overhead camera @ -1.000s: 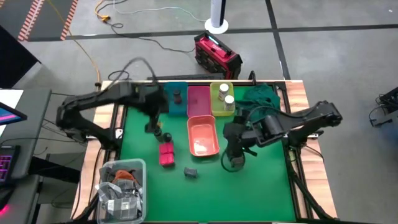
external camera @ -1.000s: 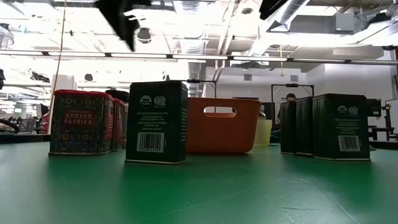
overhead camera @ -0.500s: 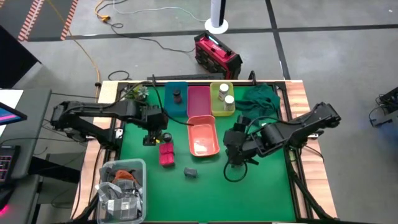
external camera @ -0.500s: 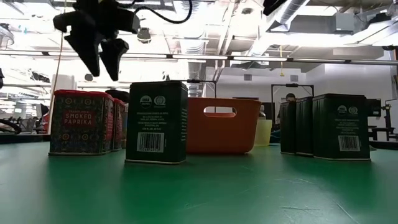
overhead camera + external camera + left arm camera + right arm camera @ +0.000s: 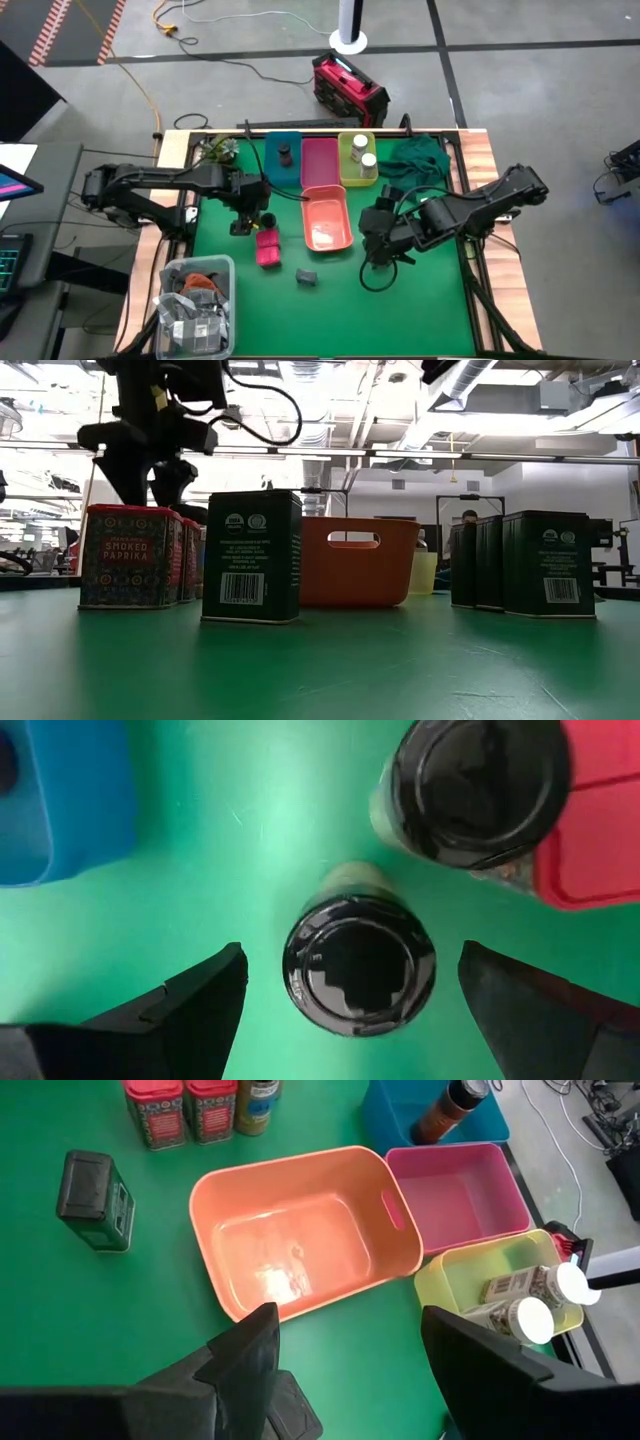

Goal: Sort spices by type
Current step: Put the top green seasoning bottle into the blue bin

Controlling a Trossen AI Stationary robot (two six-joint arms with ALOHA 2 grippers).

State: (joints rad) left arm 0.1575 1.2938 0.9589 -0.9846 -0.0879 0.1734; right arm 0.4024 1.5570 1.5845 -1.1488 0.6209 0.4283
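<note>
My left gripper grabs the dark jar by its black lid next, to sort the jar into the blue bin.
My left gripper is open and points down. Its fingers stand apart on either side of a dark round jar's lid, touching nothing. A second dark jar stands beside the magenta blocks. A single dark grey pack stands on the cloth. My right gripper is open over more dark packs, which the arm hides in the high view. Another jar stands in the blue bin, and white-capped bottles in the yellow bin.
Blue, pink and yellow bins line the far side, with the salmon bin in front of them. A clear box of clutter sits at the near left corner. A dark green cloth bundle lies far right.
My left gripper has moved from beside the blue bin toward the near edge. It has come down over the two dark jars and now hangs low beside the magenta blocks, staying open. The spices have not moved.
</note>
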